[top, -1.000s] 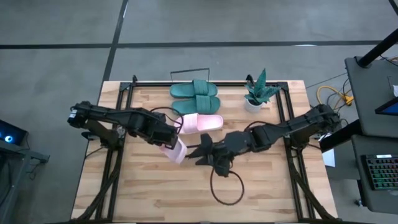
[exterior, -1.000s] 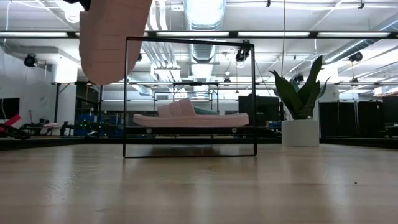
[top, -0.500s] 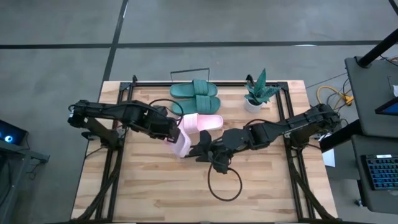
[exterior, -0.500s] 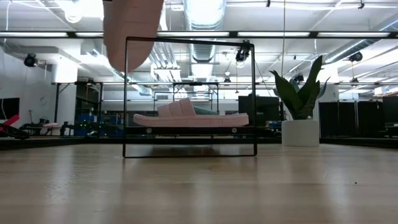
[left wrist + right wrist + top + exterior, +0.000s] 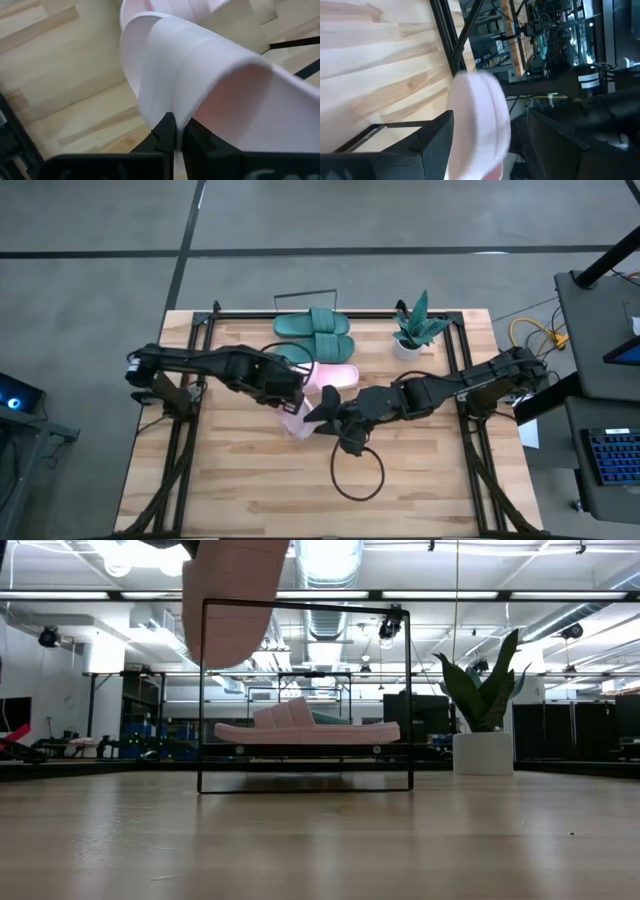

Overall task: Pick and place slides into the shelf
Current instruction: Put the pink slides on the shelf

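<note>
The light pink slide should lie beside the other pink slide in the shelf, so my right gripper should next grab its heel (image 5: 479,100).
My left gripper (image 5: 288,392) is shut on a light pink slide (image 5: 297,418), which hangs high in the low view (image 5: 232,600), partly behind the shelf's wire frame (image 5: 203,690). My right gripper (image 5: 322,410) is open just right of it. In the right wrist view its fingers stand on either side of the pink slide (image 5: 477,120); whether they touch it I cannot tell. The other pink slide (image 5: 332,377) lies flat on its sole on the shelf (image 5: 305,747). Two teal slides (image 5: 315,326) lie side by side behind it. My left gripper pinches a curved edge of the pink slide (image 5: 169,107) between its two shut fingers (image 5: 165,132); strap or sole, I cannot tell. It comes from the table's left, slanting down. The slide is lifted clear of the table and hangs below the fingers.
A teal potted plant (image 5: 415,326) stands at the far right of the table, also seen in the low view (image 5: 482,710). A dark cable loop (image 5: 358,471) hangs from the right gripper, above the wood. Bare tabletop (image 5: 250,480) stretches toward the near edge.
My left gripper has carried the pink slide toward the table's right and a little toward the shelf, still lifted. My right gripper has hardly moved and now stands around the slide.
</note>
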Robot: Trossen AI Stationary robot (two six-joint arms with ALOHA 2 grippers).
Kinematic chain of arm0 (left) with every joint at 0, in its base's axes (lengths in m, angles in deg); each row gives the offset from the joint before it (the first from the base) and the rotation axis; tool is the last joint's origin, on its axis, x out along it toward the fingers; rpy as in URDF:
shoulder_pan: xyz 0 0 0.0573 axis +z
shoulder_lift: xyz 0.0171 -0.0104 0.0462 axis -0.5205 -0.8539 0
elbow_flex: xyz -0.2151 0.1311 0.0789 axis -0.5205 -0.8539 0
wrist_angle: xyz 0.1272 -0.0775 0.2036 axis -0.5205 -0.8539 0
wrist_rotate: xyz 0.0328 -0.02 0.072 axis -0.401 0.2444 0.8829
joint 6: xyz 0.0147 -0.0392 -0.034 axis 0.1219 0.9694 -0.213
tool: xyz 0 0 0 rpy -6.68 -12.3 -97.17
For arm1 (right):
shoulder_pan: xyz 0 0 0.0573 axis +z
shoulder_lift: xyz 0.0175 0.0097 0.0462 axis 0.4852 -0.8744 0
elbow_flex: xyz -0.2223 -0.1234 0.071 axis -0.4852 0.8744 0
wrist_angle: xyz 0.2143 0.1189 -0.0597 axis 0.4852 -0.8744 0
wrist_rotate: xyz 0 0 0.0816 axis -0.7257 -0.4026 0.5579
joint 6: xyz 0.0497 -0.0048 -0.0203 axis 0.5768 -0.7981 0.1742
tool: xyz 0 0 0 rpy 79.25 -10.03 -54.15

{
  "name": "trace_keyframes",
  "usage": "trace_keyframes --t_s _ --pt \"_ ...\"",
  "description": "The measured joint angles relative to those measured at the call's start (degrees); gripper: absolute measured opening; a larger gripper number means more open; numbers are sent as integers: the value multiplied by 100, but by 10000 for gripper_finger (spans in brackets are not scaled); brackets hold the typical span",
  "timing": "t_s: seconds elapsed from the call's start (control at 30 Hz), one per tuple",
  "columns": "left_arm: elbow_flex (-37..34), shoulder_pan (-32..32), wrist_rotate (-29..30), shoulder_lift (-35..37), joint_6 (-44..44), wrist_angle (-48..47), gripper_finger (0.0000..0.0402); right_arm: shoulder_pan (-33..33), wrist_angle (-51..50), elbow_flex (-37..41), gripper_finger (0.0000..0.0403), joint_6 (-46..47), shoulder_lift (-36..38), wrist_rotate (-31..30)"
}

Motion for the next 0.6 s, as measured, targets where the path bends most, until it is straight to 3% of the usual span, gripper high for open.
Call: trace_keyframes --t_s 0.23,0.6 --pt "633 77 -48 -418 -324 -199 0 19 -257 13 242 79 22 -177" --pt "723 156 -7 -384 -325 -127 0 41 -250 11 216 406 85 -38"
